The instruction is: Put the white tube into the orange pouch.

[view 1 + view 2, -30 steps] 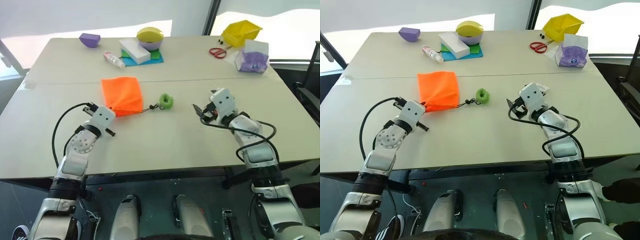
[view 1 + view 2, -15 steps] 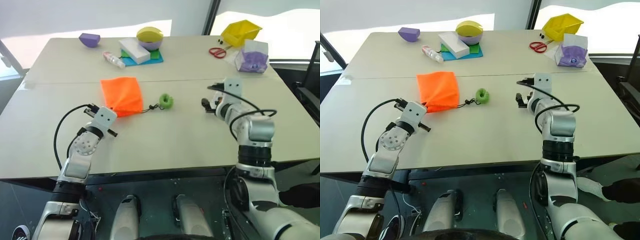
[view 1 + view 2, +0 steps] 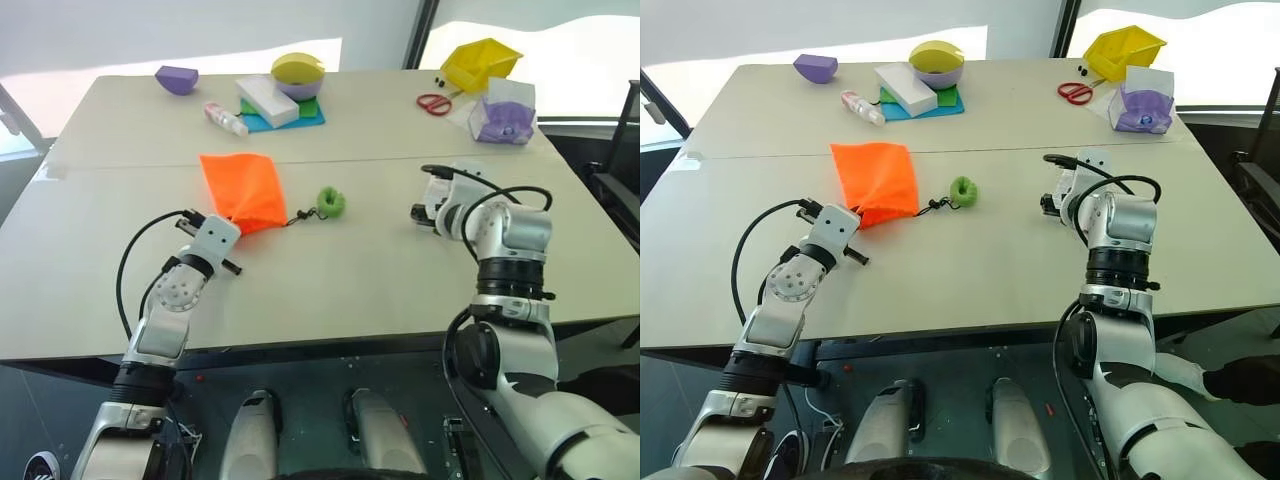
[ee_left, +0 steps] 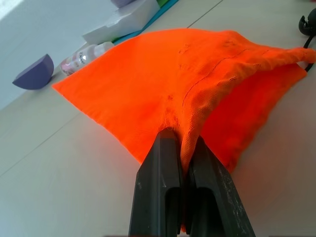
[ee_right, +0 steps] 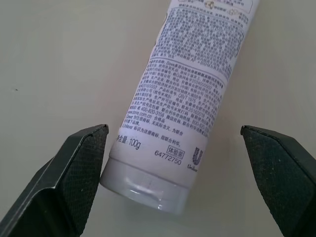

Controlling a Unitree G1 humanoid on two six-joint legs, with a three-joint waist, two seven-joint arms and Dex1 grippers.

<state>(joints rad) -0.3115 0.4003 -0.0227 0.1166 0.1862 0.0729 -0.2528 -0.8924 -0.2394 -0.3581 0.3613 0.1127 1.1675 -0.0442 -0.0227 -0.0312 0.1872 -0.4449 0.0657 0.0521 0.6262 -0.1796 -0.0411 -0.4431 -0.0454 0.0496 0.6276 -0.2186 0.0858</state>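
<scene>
In the right wrist view my right gripper's fingers are beside the white tube's cap end point(image 5: 148, 180), so it is now time to close and catch the tube.
The orange pouch point(image 3: 243, 190) lies flat on the table left of centre. Its black cord runs right to a green ring point(image 3: 332, 201). My left gripper point(image 4: 183, 140) is shut on a pinch of fabric at the pouch's near edge, lifting it slightly. In the right wrist view the white tube point(image 5: 192, 74) lies on the table, grey print up, its cap end toward the camera. My right gripper point(image 5: 173, 132) hovers over it, tilted downward and open, one finger on each side of the cap end. From the head views that gripper point(image 3: 422, 212) is right of the green ring.
At the table's far side are a purple wedge point(image 3: 177, 79), a clear bottle with a pink label point(image 3: 226, 118), a white block point(image 3: 268, 97) on teal and green mats, and a yellow bowl point(image 3: 299, 70). Red scissors point(image 3: 435, 102), a yellow bin point(image 3: 482, 62) and a clear bag point(image 3: 507, 115) sit far right.
My right gripper has swung rightward and rolled over, tipping down to point at the tube. The left gripper has kept still on the pouch.
</scene>
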